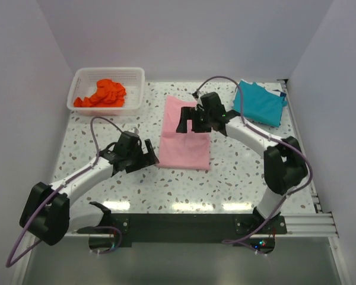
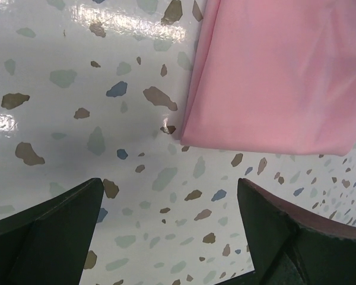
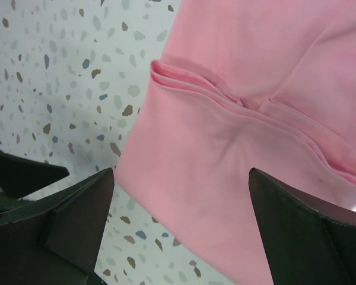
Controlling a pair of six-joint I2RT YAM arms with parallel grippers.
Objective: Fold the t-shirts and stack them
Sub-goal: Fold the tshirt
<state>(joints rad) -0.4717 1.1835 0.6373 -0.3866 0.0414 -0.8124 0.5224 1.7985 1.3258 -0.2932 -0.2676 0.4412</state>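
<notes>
My left gripper grips its near corner [image 1: 159,165] next, to fold the near edge of the light pink t-shirt [image 1: 186,142] over the rest.
The light pink t-shirt [image 1: 186,142] lies folded in a long rectangle mid-table; it also shows in the left wrist view [image 2: 273,77] and the right wrist view [image 3: 237,148]. The teal blue t-shirt [image 1: 260,102] lies folded at the back right. The orange-red t-shirt [image 1: 104,94] is bunched in the white mesh basket [image 1: 133,74]. My left gripper [image 1: 148,153] is open and empty just left of the pink shirt's near left corner. My right gripper [image 1: 191,122] is open and empty above the pink shirt's middle.
The basket stands at the back left corner. White walls close in the table on three sides. The speckled tabletop [image 1: 184,184] shows between the pink shirt and the arm bases.
</notes>
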